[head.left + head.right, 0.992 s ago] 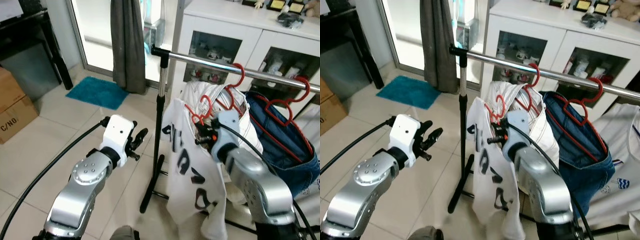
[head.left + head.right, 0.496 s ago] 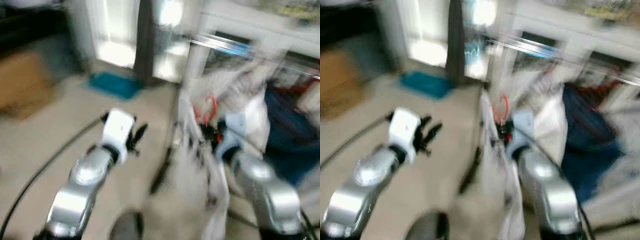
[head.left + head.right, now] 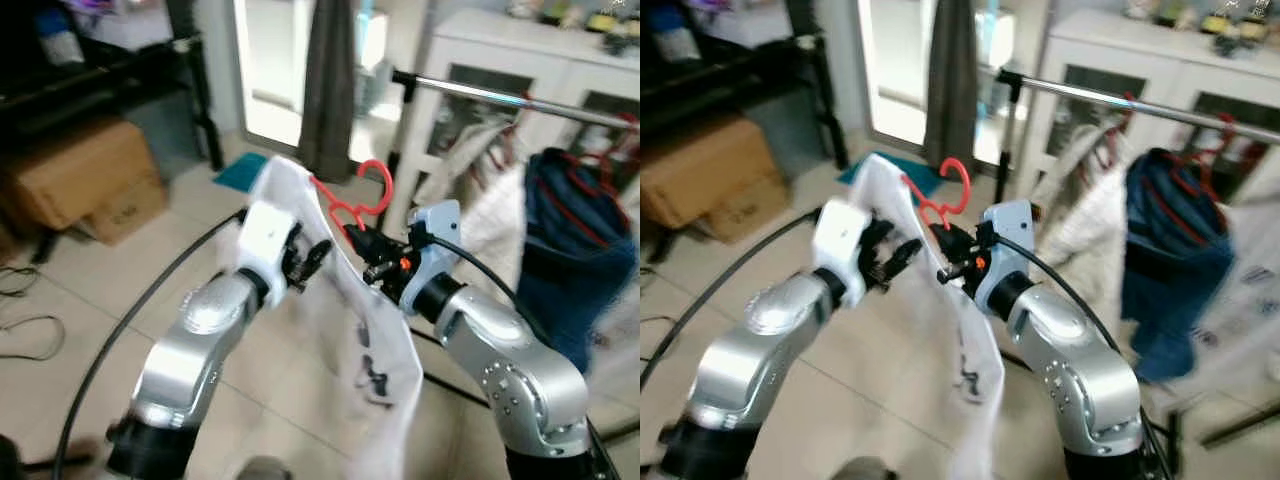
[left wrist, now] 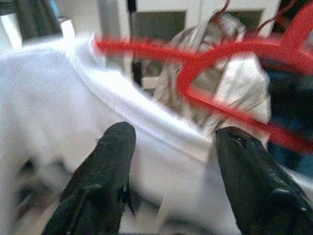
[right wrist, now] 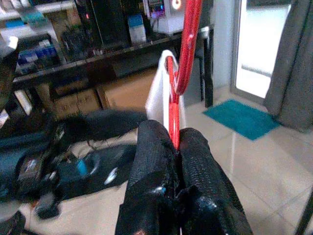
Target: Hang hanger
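Observation:
The shirt's collar edge (image 3: 342, 258) is tight along the hanger and its body (image 3: 385, 400) hangs loose below, so the left gripper needs to grab that collar edge next.
A red hanger (image 3: 358, 195) carries a white shirt (image 3: 372, 350) with black lettering. My right gripper (image 3: 366, 252) is shut on the hanger just below its hook; in the right wrist view the red wire (image 5: 185, 58) rises out of the closed fingers (image 5: 154, 161). My left gripper (image 3: 312, 256) is open beside the shirt's shoulder. Its two fingers (image 4: 105, 171) stand apart in front of the white collar (image 4: 146, 122) and the hanger (image 4: 230, 54). The chrome rail (image 3: 500, 95) runs behind, to the right of the hanger's hook.
Blue jeans (image 3: 560, 250) hang on another red hanger on the rail, in front of a white cabinet (image 3: 520, 40). A grey curtain (image 3: 330, 80) hangs by the rack's end post. Cardboard boxes (image 3: 85, 185) and a dark shelf stand on the left.
The camera has swung left after a blurred moment. The hanger and shirt now sit left of the rack's end post, away from the other clothes, and the left gripper is close against the shirt.

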You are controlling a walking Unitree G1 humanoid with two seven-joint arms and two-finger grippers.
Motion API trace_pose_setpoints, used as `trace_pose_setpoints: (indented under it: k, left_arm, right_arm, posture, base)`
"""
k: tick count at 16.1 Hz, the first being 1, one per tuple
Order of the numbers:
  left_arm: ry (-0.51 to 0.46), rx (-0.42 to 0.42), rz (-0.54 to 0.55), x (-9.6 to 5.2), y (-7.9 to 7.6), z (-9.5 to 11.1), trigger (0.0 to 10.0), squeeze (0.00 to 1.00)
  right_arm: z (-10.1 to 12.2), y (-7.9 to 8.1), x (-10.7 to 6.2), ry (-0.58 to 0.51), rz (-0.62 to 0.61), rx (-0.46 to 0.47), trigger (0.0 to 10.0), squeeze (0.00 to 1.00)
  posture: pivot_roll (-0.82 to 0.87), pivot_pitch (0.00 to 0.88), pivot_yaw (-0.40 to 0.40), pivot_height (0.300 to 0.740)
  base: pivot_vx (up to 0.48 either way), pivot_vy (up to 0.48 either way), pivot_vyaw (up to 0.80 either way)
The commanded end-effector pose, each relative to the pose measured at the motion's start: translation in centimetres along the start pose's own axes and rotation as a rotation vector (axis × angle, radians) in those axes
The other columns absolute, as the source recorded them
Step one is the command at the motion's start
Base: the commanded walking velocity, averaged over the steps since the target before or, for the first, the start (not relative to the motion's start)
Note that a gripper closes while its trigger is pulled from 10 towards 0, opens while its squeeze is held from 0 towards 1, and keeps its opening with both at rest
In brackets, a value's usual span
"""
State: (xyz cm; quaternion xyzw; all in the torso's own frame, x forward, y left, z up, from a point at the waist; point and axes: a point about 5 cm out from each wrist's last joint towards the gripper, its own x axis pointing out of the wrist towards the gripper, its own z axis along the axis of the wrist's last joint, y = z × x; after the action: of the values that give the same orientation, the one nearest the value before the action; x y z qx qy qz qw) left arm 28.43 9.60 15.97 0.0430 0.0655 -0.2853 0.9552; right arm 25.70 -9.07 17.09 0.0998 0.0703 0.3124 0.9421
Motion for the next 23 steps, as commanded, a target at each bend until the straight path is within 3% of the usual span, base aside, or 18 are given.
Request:
trace_pose_setpoints:
  k: [1,2,4,6,7,8,9,10,16,23]
  left_arm:
    - [0.038,-0.006,-0.013,0.3,0.0,-0.5,10.0,0.38]
    - [0.042,-0.014,-0.009,0.4,0.0,-0.5,10.0,0.0]
    - [0.037,-0.063,0.014,0.9,0.1,-0.3,10.0,0.0]
    - [0.051,-0.062,0.031,1.1,0.5,-0.4,10.0,0.0]
    - [0.049,-0.069,0.034,1.2,0.6,-0.4,8.3,0.0]
    - [0.043,-0.076,0.035,1.4,0.8,-0.3,4.0,0.0]
    - [0.039,-0.08,0.036,1.4,0.9,-0.2,2.4,0.0]
    - [0.038,-0.081,0.037,1.5,1.0,-0.1,0.0,0.0]
    - [0.041,-0.085,0.053,1.5,1.0,-0.2,0.0,0.0]
    - [0.025,-0.087,0.086,1.3,2.2,-0.3,0.0,0.0]
  right_arm:
    - [1.2,0.4,0.1,-0.046,0.04,-0.021,0.0,0.0]
    - [1.3,0.5,0.1,-0.049,0.053,-0.024,0.0,0.0]
    - [1.6,0.7,0.1,-0.056,0.089,-0.027,0.0,0.0]
    - [1.7,0.7,0.1,-0.059,0.096,-0.024,0.0,0.0]
    - [1.7,0.8,0.1,-0.06,0.105,-0.021,0.0,0.0]
    - [1.7,0.8,0.1,-0.062,0.116,-0.019,0.0,0.0]
    - [1.8,0.9,0.1,-0.064,0.124,-0.018,0.0,0.0]
    - [1.8,0.9,0.0,-0.065,0.127,-0.017,0.0,0.0]
    - [1.8,0.4,0.0,-0.075,0.107,0.0,0.0,0.0]
    - [2.1,0.3,0.0,-0.099,0.114,0.034,0.0,0.0]
  posture:
    - [0.12,0.0,-0.048,0.74]
    - [0.12,0.0,-0.049,0.74]
    - [0.12,0.0,-0.054,0.74]
    - [0.12,0.0,-0.056,0.74]
    - [0.12,0.0,-0.055,0.74]
    - [0.12,0.0,-0.054,0.74]
    - [0.12,0.0,-0.053,0.74]
    - [0.12,0.0,-0.052,0.74]
    - [0.12,0.0,-0.045,0.74]
    - [0.12,0.0,-0.044,0.74]
  base:
    - [0.0,0.0,0.0]
    - [0.0,0.0,0.0]
    - [0.0,0.0,0.0]
    - [0.0,0.0,0.0]
    - [0.0,0.0,0.0]
    - [0.0,0.0,0.0]
    - [0.0,0.0,0.0]
    - [0.0,0.0,0.0]
    - [0.0,0.0,0.0]
    - [0.0,0.0,0.0]
